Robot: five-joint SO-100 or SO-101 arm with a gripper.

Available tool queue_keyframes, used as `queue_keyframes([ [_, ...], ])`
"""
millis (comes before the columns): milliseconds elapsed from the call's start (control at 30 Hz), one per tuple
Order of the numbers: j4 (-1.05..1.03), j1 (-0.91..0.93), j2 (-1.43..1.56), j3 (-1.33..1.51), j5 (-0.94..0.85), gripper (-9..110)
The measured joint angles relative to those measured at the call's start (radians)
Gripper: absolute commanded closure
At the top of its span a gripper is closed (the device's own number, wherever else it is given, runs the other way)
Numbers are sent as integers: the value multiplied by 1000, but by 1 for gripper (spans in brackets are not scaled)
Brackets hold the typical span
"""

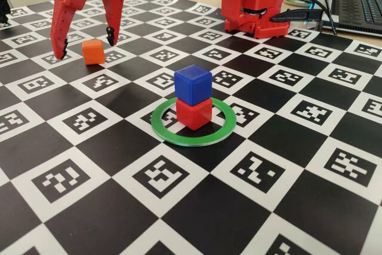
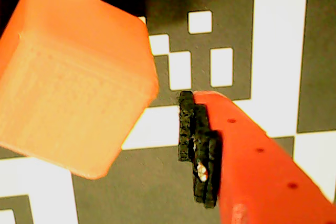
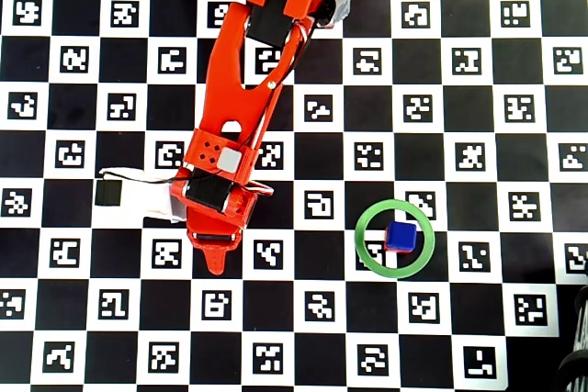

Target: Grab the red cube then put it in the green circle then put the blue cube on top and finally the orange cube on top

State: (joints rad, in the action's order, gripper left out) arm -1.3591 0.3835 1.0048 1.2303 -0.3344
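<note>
My gripper is to pick up the orange cube [image 1: 93,52] by its opposite sides next, so that it can finish the stack on the blue cube [image 1: 193,83].
The orange cube [image 1: 93,52] sits on the board at the far left, between the spread fingers of my red gripper [image 1: 85,48], which is open and comes down over it. In the wrist view the orange cube [image 2: 73,77] fills the upper left, with a gap to the black-padded finger [image 2: 197,145] on its right; the other finger is out of frame. The blue cube [image 1: 193,83] stands on the red cube [image 1: 194,113] inside the green circle [image 1: 179,138]. From overhead I see the blue cube [image 3: 401,236] in the green circle [image 3: 367,243]; the arm hides the orange cube.
The arm's red base [image 1: 253,4] stands at the back of the checkered marker board [image 1: 71,177]. A laptop [image 1: 361,4] and cables lie behind it at the right. The arm's upper links [image 3: 243,89] stretch over the board's left half.
</note>
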Motion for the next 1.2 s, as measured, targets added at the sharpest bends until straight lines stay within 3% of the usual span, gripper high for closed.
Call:
queue_keyframes([
  [300,28,9,-11,0,49,54],
  [1200,46,11,-11,0,411,54],
])
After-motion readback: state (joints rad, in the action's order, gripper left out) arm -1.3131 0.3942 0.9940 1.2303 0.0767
